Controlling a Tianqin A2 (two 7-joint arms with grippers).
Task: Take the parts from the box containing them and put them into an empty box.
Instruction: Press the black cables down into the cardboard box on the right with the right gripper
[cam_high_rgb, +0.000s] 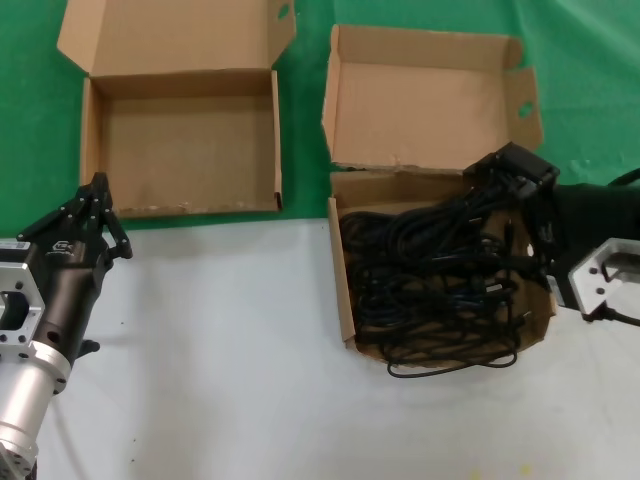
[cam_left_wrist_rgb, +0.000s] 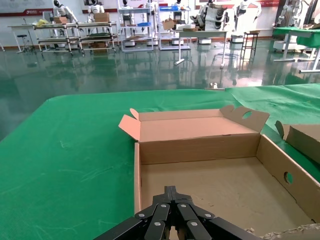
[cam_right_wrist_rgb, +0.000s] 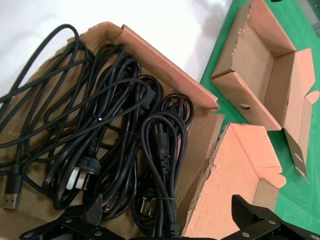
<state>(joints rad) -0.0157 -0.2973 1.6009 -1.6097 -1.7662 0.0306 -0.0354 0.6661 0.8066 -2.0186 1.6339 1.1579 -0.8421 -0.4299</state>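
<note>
The bundle's cable parts draw together at its tied middle, and the cable's loop spreads wide at its end, so my right gripper should pick up the bundle by that middle next.
The parts are black power cables, coiled and tangled in the box containing them, whose torn lid lies folded back open. My right gripper hovers over that box's far right corner. In the right wrist view it is open above the cable bundles, one finger over the cables and the other over the lid. The empty box lies at the far left. My left gripper is shut just outside that box's near left corner, and in its own view it points into the bare box.
A green cloth covers the far part of the table and a white surface the near part. One cable loop spills over the full box's front edge. The empty box also shows beyond the full one in the right wrist view.
</note>
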